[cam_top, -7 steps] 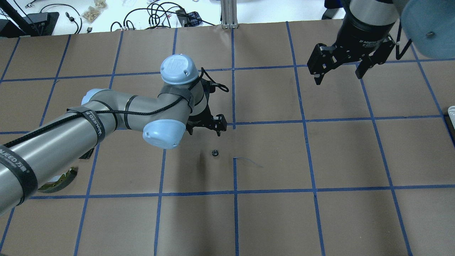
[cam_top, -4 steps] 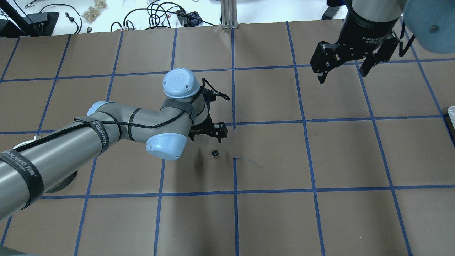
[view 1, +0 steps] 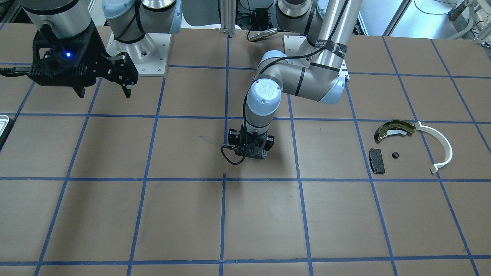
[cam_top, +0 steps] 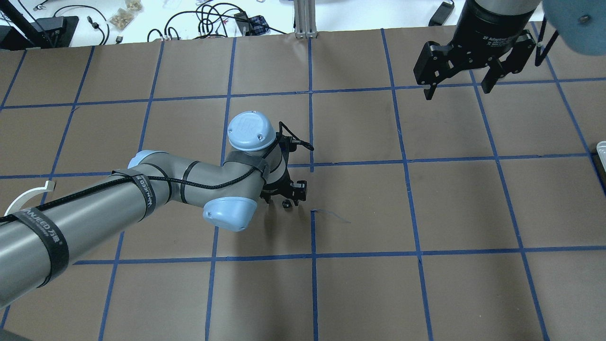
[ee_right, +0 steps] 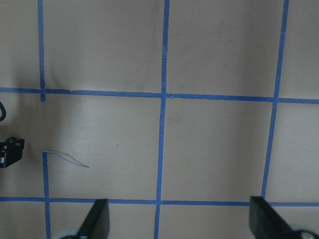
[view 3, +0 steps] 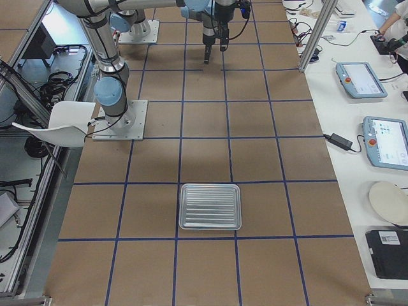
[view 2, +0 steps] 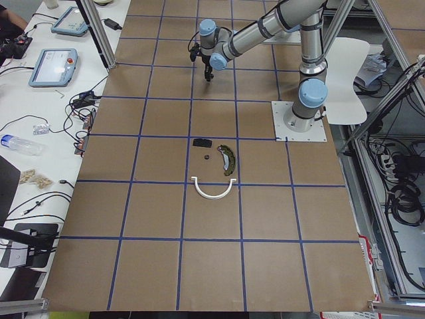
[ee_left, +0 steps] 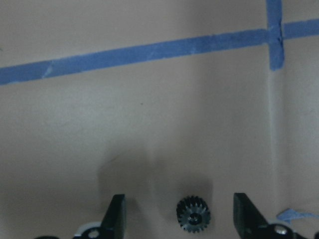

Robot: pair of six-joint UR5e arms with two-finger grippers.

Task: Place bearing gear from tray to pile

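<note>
The gear should be grabbed by its toothed rim (ee_left: pixel 183 214) next with my left gripper, so that the bearing gear can move over to the pile.
The bearing gear (cam_top: pixel 286 204), a small black toothed wheel, lies on the brown paper near the table's middle. My left gripper (cam_top: pixel 284 202) is open and low over it. In the left wrist view the gear (ee_left: pixel 193 215) sits between the two fingers (ee_left: pixel 117 214), touching neither. The front-facing view hides the gear behind the left gripper (view 1: pixel 251 152). My right gripper (cam_top: pixel 458 91) is open, empty and raised at the far right. The tray (view 3: pixel 210 187) is empty. The pile holds an olive-gold brake shoe (view 1: pixel 393 128), a white arc (view 1: pixel 442 147), a black pad (view 1: pixel 376 160) and another small black gear (view 1: pixel 395 155).
Blue tape lines grid the brown paper. A thin loose strand of blue tape lies on it right of the gear. Cables and devices lie beyond the table's far edge (cam_top: pixel 203 19). The tray's corner (cam_top: pixel 601 148) shows at the overhead view's right edge.
My left arm has moved toward the gear and come down, so the open fingers now stand on either side of it. My right gripper has drifted a little toward the far edge.
</note>
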